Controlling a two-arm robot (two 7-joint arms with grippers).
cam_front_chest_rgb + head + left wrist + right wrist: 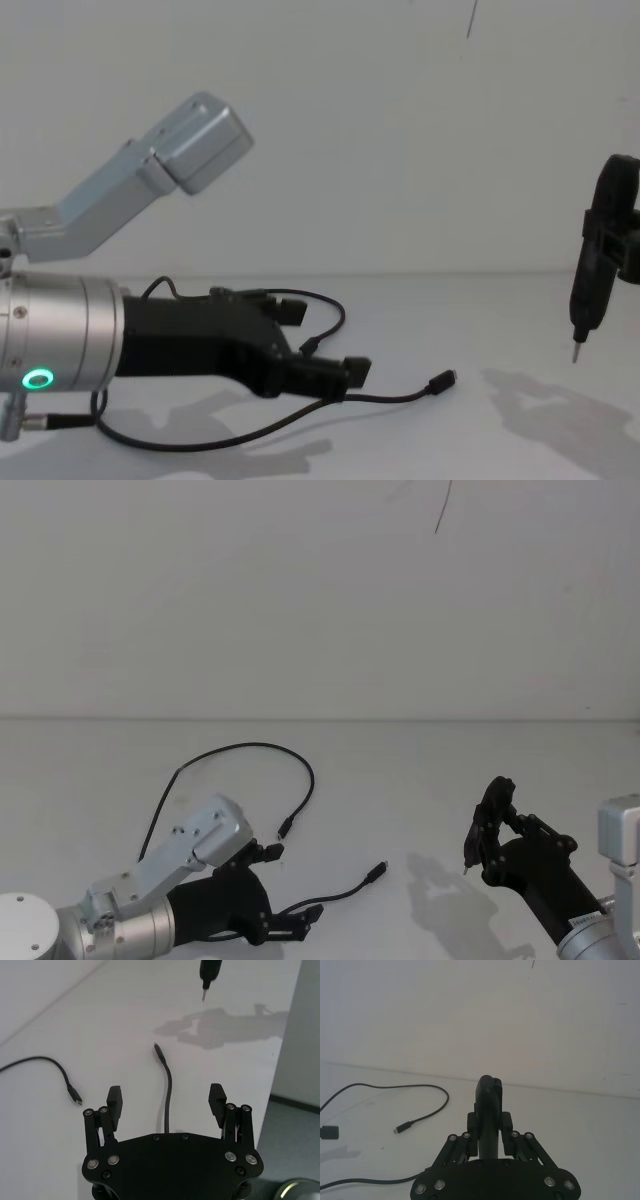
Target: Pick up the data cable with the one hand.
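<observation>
The robot's left gripper will next grab the data cable by its cord just behind the plug to pick the cable up.
The data cable is a thin black cord lying on the white table, looped at the left, with one plug near the middle and the other plug further right. My left gripper, the chunky black one hand on the silver arm, is open low over the cable's right stretch. In the left wrist view the cable runs between the spread fingers of the left gripper and under the palm. In the chest view the left gripper hovers just above the cable.
My right gripper stays at the right, shut on a slim black tool whose thin metal tip points down above the table. That tool hangs clear of the white table. A plain wall stands behind.
</observation>
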